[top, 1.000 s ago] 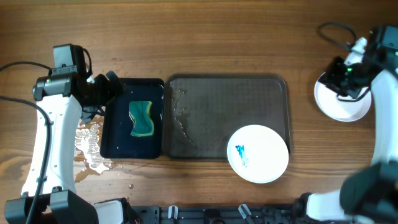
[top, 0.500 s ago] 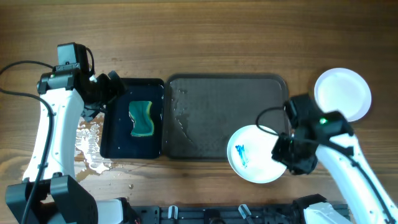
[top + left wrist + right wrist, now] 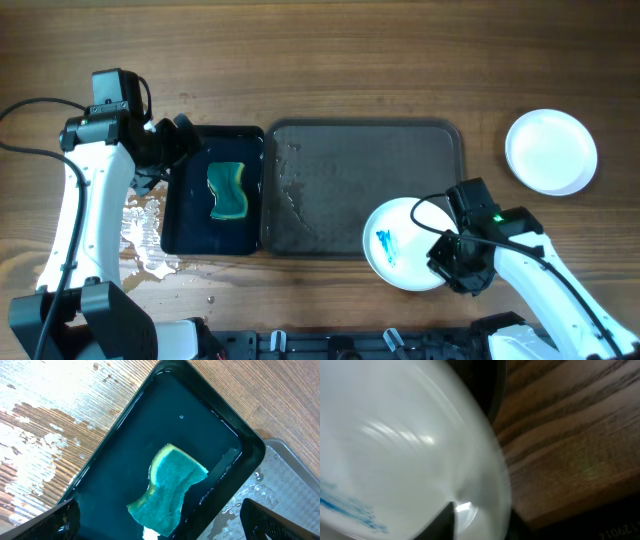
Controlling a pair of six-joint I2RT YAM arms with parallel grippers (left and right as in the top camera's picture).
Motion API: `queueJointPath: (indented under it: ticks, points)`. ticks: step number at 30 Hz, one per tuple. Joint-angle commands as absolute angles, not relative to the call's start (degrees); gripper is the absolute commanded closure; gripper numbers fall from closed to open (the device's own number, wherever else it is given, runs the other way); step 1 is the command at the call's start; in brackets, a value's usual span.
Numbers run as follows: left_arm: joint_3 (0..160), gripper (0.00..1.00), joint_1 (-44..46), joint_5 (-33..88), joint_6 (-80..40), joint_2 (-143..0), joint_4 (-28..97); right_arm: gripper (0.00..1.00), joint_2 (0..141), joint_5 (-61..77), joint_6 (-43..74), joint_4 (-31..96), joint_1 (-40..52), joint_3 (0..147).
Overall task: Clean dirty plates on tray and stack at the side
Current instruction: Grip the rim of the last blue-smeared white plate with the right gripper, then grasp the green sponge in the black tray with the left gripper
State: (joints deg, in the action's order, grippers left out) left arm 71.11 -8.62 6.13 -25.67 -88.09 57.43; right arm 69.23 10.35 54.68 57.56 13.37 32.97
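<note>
I will grab the green sponge with my left gripper next, across its narrow middle [image 3: 228,191] [image 3: 168,489], so its wide ends stay free to scrub the smeared plate.
A white plate [image 3: 402,243] with a blue smear lies over the front right corner of the dark grey tray [image 3: 340,170]. My right gripper [image 3: 456,266] is at its right rim. In the right wrist view the plate [image 3: 395,445] fills the left, and my right gripper [image 3: 480,525] is shut on its rim, one dark finger on top. A clean white plate [image 3: 551,152] rests on the table to the far right. My left gripper [image 3: 183,140] is open and empty over the black basin; in the left wrist view it [image 3: 161,527] hangs above the sponge.
The glossy black basin [image 3: 185,225] holds water and a green sponge [image 3: 228,190], left of the tray. It also shows in the left wrist view [image 3: 125,435] with the sponge [image 3: 172,485]. Spilled water [image 3: 140,235] lies on the wood left of the basin.
My right arm swung from the clean plate at the far right down to the smeared plate and closed on its right rim. The plate has shifted slightly left. The left arm barely moved.
</note>
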Motion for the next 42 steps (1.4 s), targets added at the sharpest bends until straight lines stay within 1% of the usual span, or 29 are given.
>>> queueJointPath:
  ticks: [1,10,12,16,19,20,22,24,29,30,31,32,34,39,40,42]
  points:
    - [71.5,0.00,-8.4,6.8,-25.7,-88.5,57.6,0.95,72.5,10.4,53.9,52.2,13.6,32.4]
    - [71.5,0.00,-8.4,6.8,-25.7,-88.5,57.6,0.95,74.3,10.2,46.0,36.2,13.6,32.4]
    - [71.5,0.00,-8.4,6.8,-25.7,-88.5,57.8,0.95,76.8,10.5,45.5,33.2,13.6,32.4]
    - [71.5,0.00,-8.4,6.8,-23.8,-88.5,57.9,0.96,87.7,10.6,43.5,26.4,13.6,32.4]
    - [71.5,0.00,-8.4,6.4,-22.7,-88.5,57.8,0.96,92.9,10.6,43.4,23.9,13.6,32.4]
    - [71.5,0.02,-8.4,5.7,-22.7,-88.5,57.9,0.96,93.9,10.7,42.9,23.4,13.6,32.4]
    - [70.8,0.12,-8.4,3.6,-22.7,-88.5,57.8,0.96,94.6,10.7,41.9,23.2,13.6,32.4]
    - [68.6,0.12,-8.4,2.9,-22.7,-88.5,57.3,0.96,94.6,11.1,40.7,23.1,13.6,32.4]
    - [61.2,0.17,-8.4,2.9,-22.0,-89.2,52.0,0.96,94.6,11.7,38.9,23.2,13.6,32.4]
    - [59.5,0.22,-8.4,3.0,-20.7,-89.5,50.0,0.96,94.6,11.9,38.5,23.1,13.6,32.4]
    - [58.4,0.30,-8.4,4.7,-19.6,-90.4,48.6,0.96,94.6,12.0,38.5,23.1,13.6,32.4]
    - [58.0,0.36,-8.3,8.0,-19.6,-92.1,48.1,0.96,94.6,12.0,38.5,23.0,13.6,32.4]
    - [58.0,0.36,-7.0,9.9,-17.9,-94.3,47.4,0.96,94.6,12.1,38.5,22.9,13.6,32.4]
    - [58.0,0.37,1.0,10.0,-17.0,-98.3,44.4,0.96,94.6,12.2,38.5,23.0,13.6,32.4]
    - [58.0,0.38,2.0,9.8,-17.2,-98.6,43.9,0.96,94.6,12.2,38.5,23.0,13.6,32.4]
    - [58.0,0.52,3.5,8.6,-19.4,-100.1,43.2,0.96,94.6,12.2,38.5,23.2,13.6,32.4]
